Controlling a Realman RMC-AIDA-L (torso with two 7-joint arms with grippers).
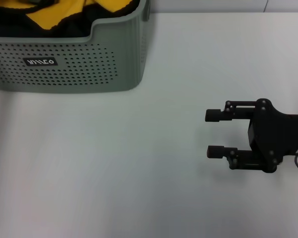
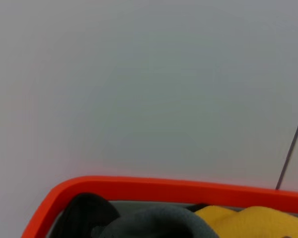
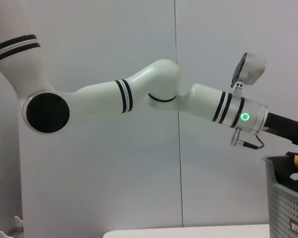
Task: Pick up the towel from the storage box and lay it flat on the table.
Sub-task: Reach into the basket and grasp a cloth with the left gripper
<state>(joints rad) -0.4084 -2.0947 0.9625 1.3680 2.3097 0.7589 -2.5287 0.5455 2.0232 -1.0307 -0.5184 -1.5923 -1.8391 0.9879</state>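
Note:
My left gripper should go about 4 cm across, toward the dark cloth, before closing on the towel: the dark cloth is inside the orange-red rim [image 2: 164, 188], still out of my fingers' reach.
The storage box [image 1: 89, 64], a pale grey-green holed basket with a dark label, stands at the table's [image 1: 139, 173] far left. Yellow and dark cloth [image 1: 54, 17] lies bunched inside it; I cannot tell green from black there, so I cannot tell whether it is the towel. My left arm [image 3: 228, 111] reaches over the box [image 3: 288, 198] in the right wrist view, its gripper running off the edge. The left wrist view shows yellow cloth [image 2: 258, 223] inside an orange-red rim [image 2: 164, 188]. My right gripper [image 1: 208, 134] is open and empty, low over the table at the right.
A plain pale wall stands behind the table. The white tabletop stretches between the box and my right gripper. A thin dark seam [image 3: 178, 124] runs down the wall.

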